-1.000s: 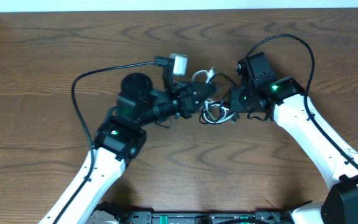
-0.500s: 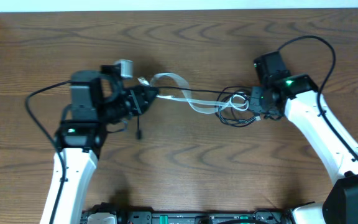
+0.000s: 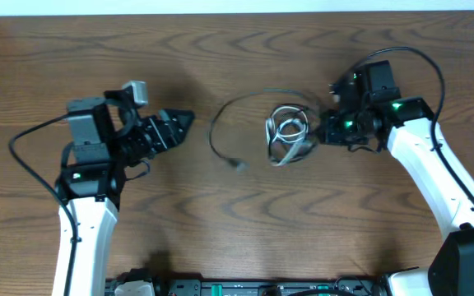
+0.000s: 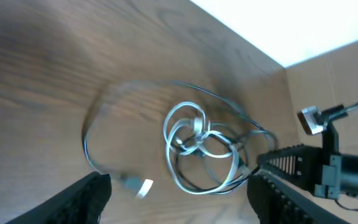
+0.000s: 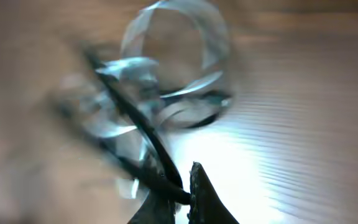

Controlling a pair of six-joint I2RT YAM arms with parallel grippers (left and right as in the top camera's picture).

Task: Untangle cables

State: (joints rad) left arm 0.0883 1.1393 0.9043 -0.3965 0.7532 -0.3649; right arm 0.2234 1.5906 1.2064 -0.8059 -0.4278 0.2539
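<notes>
My left gripper is going to grab the black cable [image 3: 214, 136] next by its arc outside the white coil, to draw the black cable out and untangle the cables.
The cables lie mid-table as a tangle. The white cable [image 3: 285, 130] is coiled in loops, and the black cable [image 3: 214, 136] arcs out to the left and ends in a plug [image 3: 237, 164]. My right gripper [image 3: 323, 131] is at the tangle's right edge. In the right wrist view it [image 5: 188, 186] is shut on the black cable [image 5: 135, 118], with the blurred white cable [image 5: 129, 65] beyond. My left gripper [image 3: 183, 123] stands open well left of the cables. In the left wrist view it [image 4: 179, 208] holds nothing; the white coil [image 4: 194, 138] and black loop [image 4: 87, 146] lie ahead.
The table is bare brown wood [image 3: 245, 230]. Its far edge meets a white wall [image 3: 220, 6]. Thick black wires [image 3: 35, 140] run from each arm. The right arm's gripper [image 4: 291, 165] shows at the right of the left wrist view.
My left gripper has opened, let go of the cables and drawn back to the left. The stretched cables have sprung back into a coil beside the right gripper, which has barely moved.
</notes>
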